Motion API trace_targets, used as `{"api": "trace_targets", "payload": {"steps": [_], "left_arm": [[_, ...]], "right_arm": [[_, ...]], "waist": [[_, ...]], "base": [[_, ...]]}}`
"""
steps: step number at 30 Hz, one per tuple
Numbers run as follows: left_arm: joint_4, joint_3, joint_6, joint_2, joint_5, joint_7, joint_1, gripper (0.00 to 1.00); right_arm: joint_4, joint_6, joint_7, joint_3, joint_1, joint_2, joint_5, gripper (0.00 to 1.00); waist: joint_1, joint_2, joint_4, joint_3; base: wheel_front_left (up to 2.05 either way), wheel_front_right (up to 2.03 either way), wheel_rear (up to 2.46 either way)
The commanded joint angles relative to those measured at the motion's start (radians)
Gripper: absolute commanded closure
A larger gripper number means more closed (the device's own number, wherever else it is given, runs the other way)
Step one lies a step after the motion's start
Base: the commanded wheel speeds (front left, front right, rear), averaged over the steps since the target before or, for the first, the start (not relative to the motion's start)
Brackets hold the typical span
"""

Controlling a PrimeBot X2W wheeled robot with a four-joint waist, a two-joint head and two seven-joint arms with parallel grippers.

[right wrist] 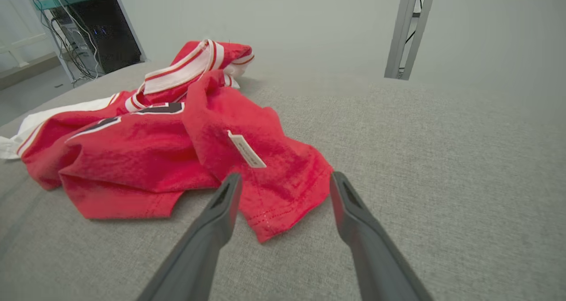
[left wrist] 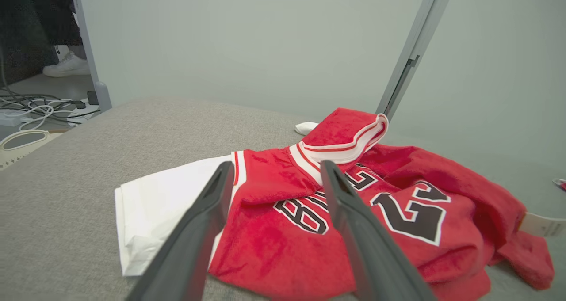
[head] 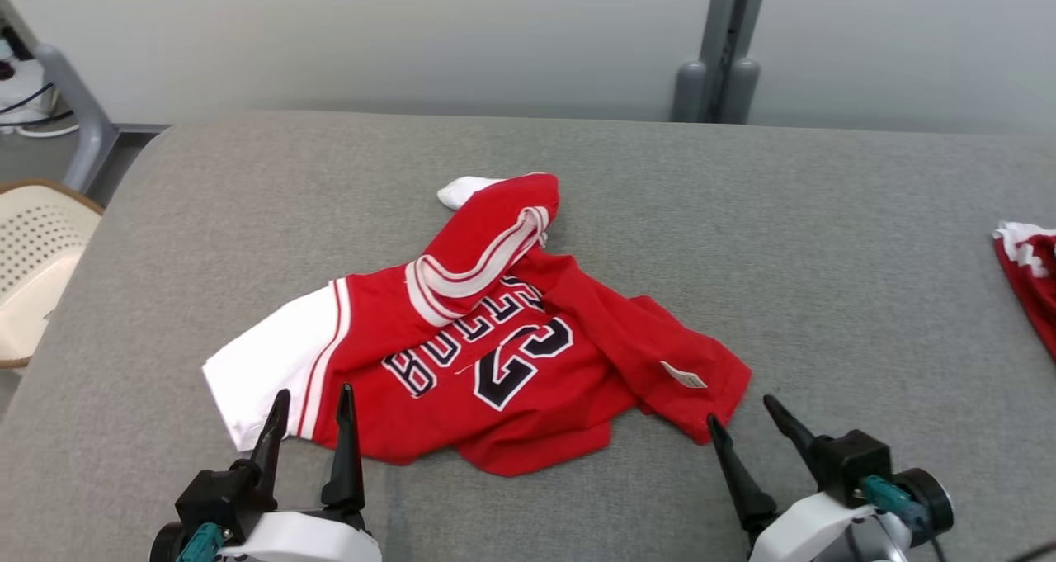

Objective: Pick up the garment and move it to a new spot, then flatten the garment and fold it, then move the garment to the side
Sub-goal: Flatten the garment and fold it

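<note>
My right gripper is going to grab the red hem corner [head: 704, 433] next. The corner sticks out as a narrow tip while the jersey's body [head: 539, 428] lies rumpled and folded over itself on the tabletop.
The garment [head: 487, 343] is a red jersey with white sleeves, striped trim and dark lettering. It lies crumpled on the grey padded table [head: 742, 232], one part folded up toward the back. My left gripper [head: 312, 399] stands open at the jersey's near left edge, over the seam between the white sleeve and the red body, with nothing between its fingers. In the left wrist view the garment [left wrist: 353, 203] lies just beyond the left gripper [left wrist: 275, 170]. My right gripper [head: 741, 409] is open at the near right corner; in the right wrist view the red hem [right wrist: 283, 195] sits between the right gripper's [right wrist: 285, 181] fingertips.
A second red and white cloth [head: 1027, 273] lies at the table's right edge. A pale perforated basket [head: 37, 257] stands left of the table. A grey post [head: 722, 46] rises behind the far edge. Cables [left wrist: 40, 106] lie on the floor at left.
</note>
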Motion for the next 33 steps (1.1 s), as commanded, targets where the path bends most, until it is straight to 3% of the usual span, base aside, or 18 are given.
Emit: {"api": "trace_targets", "payload": {"steps": [1, 12, 13, 15, 16, 23, 33], "left_arm": [[-0.006, -0.004, 0.008, 0.004, -0.009, -0.001, 0.004, 0.00], [-0.040, -0.059, 0.051, 0.004, -0.038, -0.001, -0.009, 0.00], [-0.041, -0.058, 0.053, 0.004, -0.039, -0.001, -0.009, 0.00], [-0.045, -0.053, 0.054, 0.004, -0.041, -0.001, -0.009, 0.00], [-0.047, -0.052, 0.055, 0.004, -0.042, -0.001, -0.009, 0.00], [-0.081, -0.034, 0.063, 0.003, -0.034, -0.001, -0.004, 0.00], [-0.124, -0.053, 0.071, 0.004, -0.031, -0.001, -0.019, 0.00]], "right_arm": [[0.018, 0.000, 0.007, 0.004, -0.013, -0.005, -0.009, 0.00], [0.327, 0.000, 0.002, -0.006, -0.160, -0.006, -0.149, 0.02], [0.349, 0.000, -0.003, -0.012, -0.171, -0.006, -0.156, 0.44], [0.385, 0.000, -0.020, -0.027, -0.191, -0.006, -0.166, 0.71], [0.395, 0.000, -0.033, -0.034, -0.202, -0.006, -0.165, 1.00], [0.368, 0.000, -0.097, -0.103, -0.284, -0.028, -0.143, 1.00], [0.221, 0.000, -0.015, -0.127, -0.480, -0.197, -0.127, 1.00]], "waist": [[0.0000, -0.0001, 0.020, 0.005], [0.0000, -0.0001, 0.108, 0.029], [0.0000, -0.0001, 0.112, 0.031], [0.0000, -0.0001, 0.117, 0.034], [0.0000, -0.0001, 0.118, 0.035], [0.0000, -0.0001, 0.108, 0.044], [0.0000, -0.0001, 0.106, 0.073]], "base": [[0.00, 0.00, 0.00], [0.00, 0.00, 0.00], [0.00, 0.00, 0.00], [0.00, 0.00, 0.00], [0.00, 0.00, 0.00], [0.00, 0.00, 0.00], [0.00, 0.00, 0.00]]}}
